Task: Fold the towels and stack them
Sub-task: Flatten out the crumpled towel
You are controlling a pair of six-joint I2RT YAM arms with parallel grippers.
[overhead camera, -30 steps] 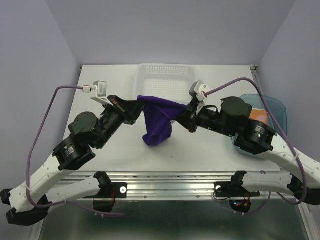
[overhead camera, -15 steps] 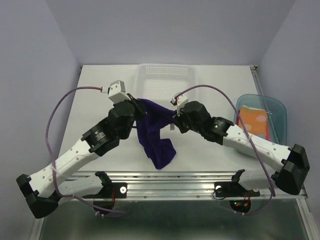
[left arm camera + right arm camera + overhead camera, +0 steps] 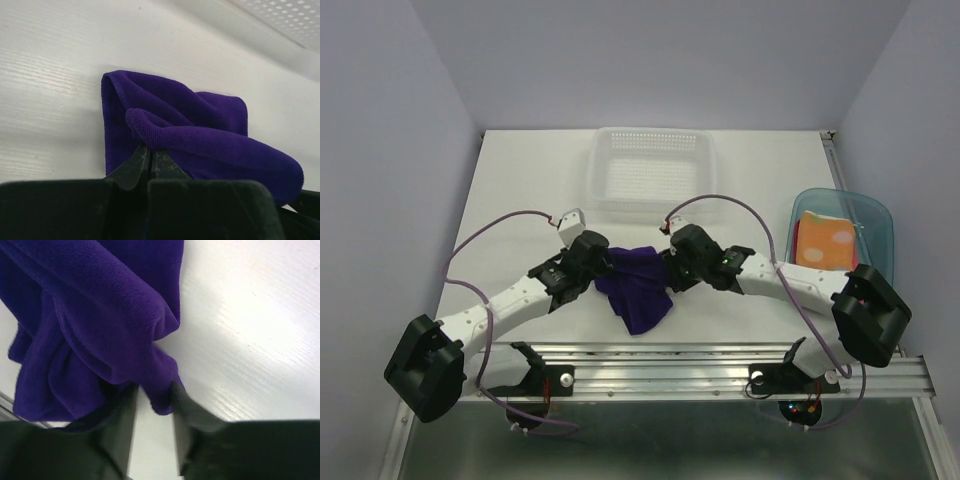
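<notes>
The right gripper grabs the purple towel by its loose corner next, opposite my left gripper's hold, to spread and fold the towel.
A dark purple towel lies bunched on the table between my two grippers. My left gripper reaches it from the left. In the left wrist view that gripper is shut on a rolled fold of the purple towel. My right gripper is at the towel's right side. In the right wrist view its jaws stand apart, and a corner of the towel hangs loosely between the fingers. An orange polka-dot towel lies folded in the teal tray.
A white perforated basket stands at the back centre of the table. The translucent teal tray sits at the right edge. The purple towel is close to the table's front rail.
Both arms have come down and forward, lowering the purple towel from hanging in the air onto the table. The right gripper's jaws have opened.
</notes>
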